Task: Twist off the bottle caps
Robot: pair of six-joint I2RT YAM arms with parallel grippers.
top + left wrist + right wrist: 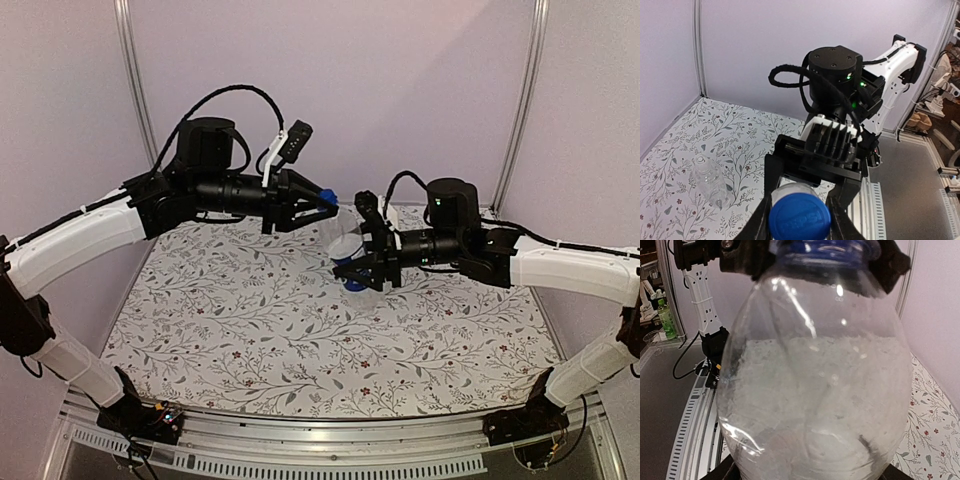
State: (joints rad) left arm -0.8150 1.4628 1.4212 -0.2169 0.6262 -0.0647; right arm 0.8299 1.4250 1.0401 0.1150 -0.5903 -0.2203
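Observation:
The blue cap (pixel 328 197) between my left gripper's fingers sits on the bottle's neck and would stay there, so it is now time to open.
The Pepsi bottle (pixel 347 243) hangs tilted above the table between both arms. My left gripper (pixel 327 201) is shut on its bright blue cap (pixel 800 219), with a finger (pixel 756 220) on each side of it. My right gripper (pixel 362 268) closes around the clear body (pixel 815 380), near the blue label (pixel 355 286). That body fills the right wrist view, its blue cap (pixel 825 250) at the top. The dark fingertips (pixel 722 472) press against the bottle's lower sides. The plain bottle (pixel 710 180) lies on the cloth, its neck (pixel 700 161) pointing towards the back wall.
A floral cloth (pixel 250 330) covers the table. Lilac walls (pixel 400 80) enclose the back and sides. A metal rail (pixel 330 450) runs along the near edge, where both arm bases stand.

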